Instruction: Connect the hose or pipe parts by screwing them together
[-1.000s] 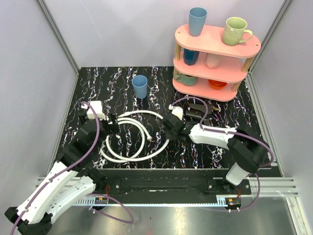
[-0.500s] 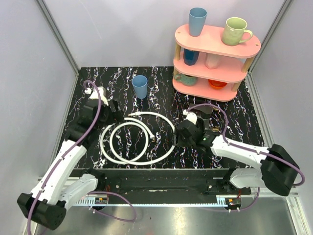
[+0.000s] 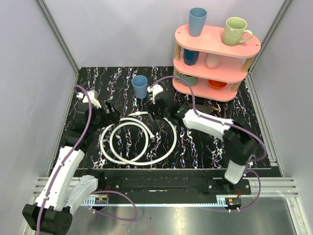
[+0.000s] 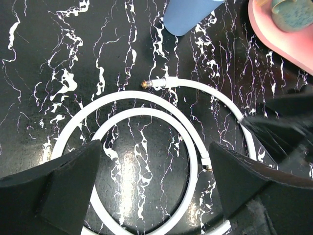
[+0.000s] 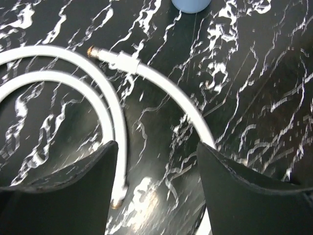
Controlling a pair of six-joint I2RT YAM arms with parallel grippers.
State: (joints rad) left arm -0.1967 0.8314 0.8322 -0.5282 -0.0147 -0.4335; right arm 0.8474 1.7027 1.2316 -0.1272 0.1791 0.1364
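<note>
My right gripper should reach the hose and grab its body behind its far brass-tipped end, so the fitting stays free to screw together.
Thin white hose (image 3: pixel 174 139) lies coiled in loops on the black marbled table. One brass-tipped end (image 3: pixel 132 114) points left at the far side; the other end fitting (image 3: pixel 154 137) sits inside the loops, apart from it. My left gripper (image 3: pixel 112 111) hovers open over the left of the coil; its view shows the far fitting (image 4: pixel 146 84) and the inner fitting (image 4: pixel 208 166), with nothing in the left gripper (image 4: pixel 155 147). My right gripper (image 3: pixel 157 113) hangs open above the coil's far right, holding nothing. In its view the right gripper (image 5: pixel 157 147) looks down on both fittings (image 5: pixel 93 50) (image 5: pixel 116 203).
A blue cup (image 3: pixel 140 87) stands just beyond the hose's far end and close to the right wrist. The pink three-tier shelf (image 3: pixel 215 46), loaded with mugs and cups, fills the back right corner. Grey walls close in the left, right and rear.
The right arm swung from the coil's right side to its far side by the blue cup, and its jaws opened. The hose loops settled rounder. The left gripper shifted slightly farther back.
</note>
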